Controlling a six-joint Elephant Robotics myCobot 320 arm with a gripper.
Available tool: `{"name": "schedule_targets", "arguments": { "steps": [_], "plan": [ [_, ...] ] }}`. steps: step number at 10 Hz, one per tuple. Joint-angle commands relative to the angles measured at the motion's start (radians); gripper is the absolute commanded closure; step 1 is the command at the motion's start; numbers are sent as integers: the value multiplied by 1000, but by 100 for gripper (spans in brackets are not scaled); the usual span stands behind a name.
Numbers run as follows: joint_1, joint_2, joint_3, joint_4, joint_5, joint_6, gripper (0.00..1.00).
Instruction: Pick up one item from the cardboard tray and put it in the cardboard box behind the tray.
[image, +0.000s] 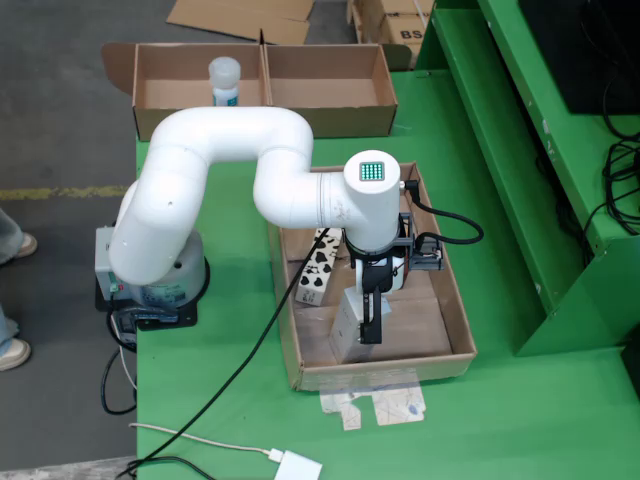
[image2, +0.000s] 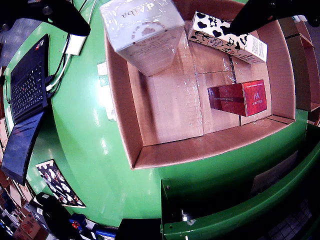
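Observation:
My gripper grabs the pale plastic-wrapped carton by its top end (image: 352, 303) next, to put one item in the cardboard box.
A cardboard tray (image: 461, 322) lies on the green table. In it stand a pale grey-white box (image: 348, 325), a cow-patterned carton (image: 320, 266) and a red box (image2: 237, 99); the arm hides the red box in the fixed view. My gripper (image: 370, 325) hangs over the pale box (image2: 142, 30). In the wrist view its dark fingers (image2: 55, 14) spread wide on either side of that box, with gaps, so it is open. The cow-patterned carton (image2: 227, 37) lies beside it, on the tray (image2: 200, 147) floor. The cardboard box (image: 265, 118) behind the tray holds a white bottle (image: 225, 80).
A green shelf frame (image: 520, 150) rises along the right. A white cable (image: 250, 360) trails across the table to a white adapter (image: 298, 467). A printed sheet (image: 385, 405) lies at the tray's front. A laptop (image2: 27, 85) sits on the table, near its edge.

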Motion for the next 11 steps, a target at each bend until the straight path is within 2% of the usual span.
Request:
{"name": "schedule_targets", "arguments": {
  "steps": [1,2,11],
  "plan": [
    [-7,37,23,11,5,-5,0],
    [-7,37,23,11,5,-5,0],
    [-7,37,23,11,5,-5,90]
  ]
}}
